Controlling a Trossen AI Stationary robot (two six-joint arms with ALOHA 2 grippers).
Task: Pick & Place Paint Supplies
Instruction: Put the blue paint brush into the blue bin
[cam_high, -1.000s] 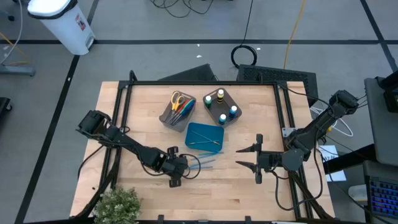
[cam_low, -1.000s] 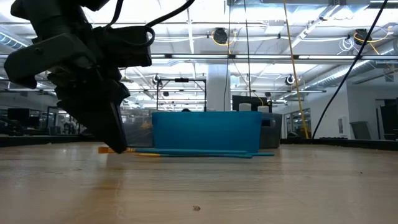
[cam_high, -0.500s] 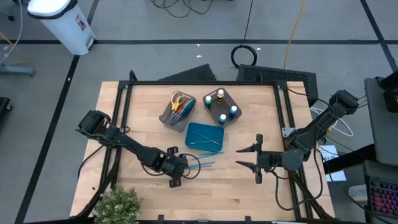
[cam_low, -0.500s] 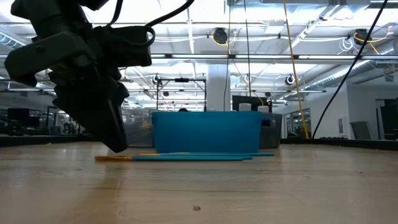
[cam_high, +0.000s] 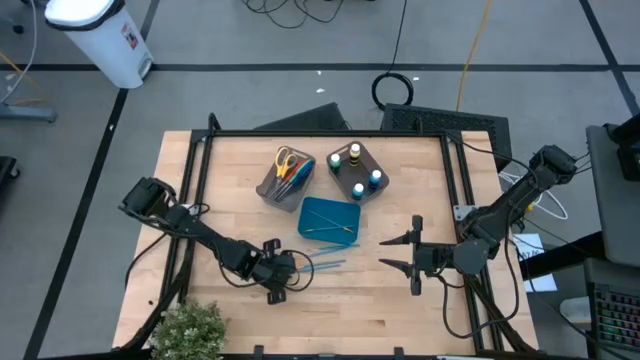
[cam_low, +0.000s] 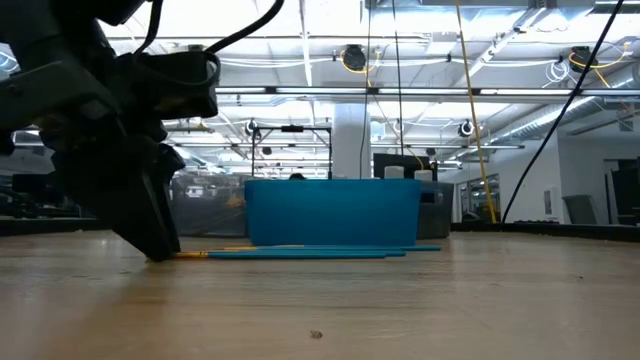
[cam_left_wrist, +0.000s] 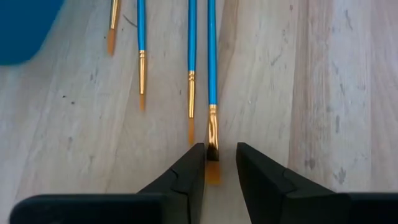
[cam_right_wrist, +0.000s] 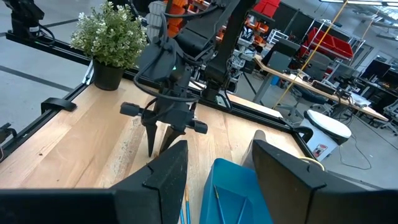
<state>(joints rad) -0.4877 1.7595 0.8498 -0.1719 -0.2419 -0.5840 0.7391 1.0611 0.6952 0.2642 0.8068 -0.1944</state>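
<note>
The blue brush needs to go in the teal tray (cam_left_wrist: 22, 25), so my left gripper will grab the brush by its gold ferrule end (cam_left_wrist: 212, 130) next.
Several thin blue brushes (cam_left_wrist: 191, 50) with orange bristle ends lie side by side on the table (cam_high: 325, 266), just near of the teal tray (cam_high: 330, 220). My left gripper (cam_left_wrist: 219, 149) is low over the table (cam_high: 293, 268), slightly open. Its fingers stand on either side of the bristle end (cam_left_wrist: 212, 163) of the outermost brush. My right gripper (cam_high: 383, 252) waits at the table's right, open and empty. Scissors and brushes stand in one grey-brown bin (cam_high: 285, 175). Paint bottles stand in the other (cam_high: 357, 170). My left gripper has its fingers along the brush, coming from the table's left, with their tips (cam_low: 160, 250) at the table top. The brush's bristle end (cam_left_wrist: 212, 155) lies close against one finger (cam_left_wrist: 194, 163). Whether it touches that finger, I cannot tell. The brush lies flat on the table.
Two more brushes lie inside the teal tray (cam_high: 328, 229). A potted plant (cam_high: 190, 330) stands at the near left corner. Black frame rails (cam_high: 195, 200) run along the table's left and right sides. Bare wood lies between the two grippers.
My left gripper has gone toward the table's left edge and a little lower. The orange end of one brush, level with the fingertips a second ago, now lies on the table just right of them.
</note>
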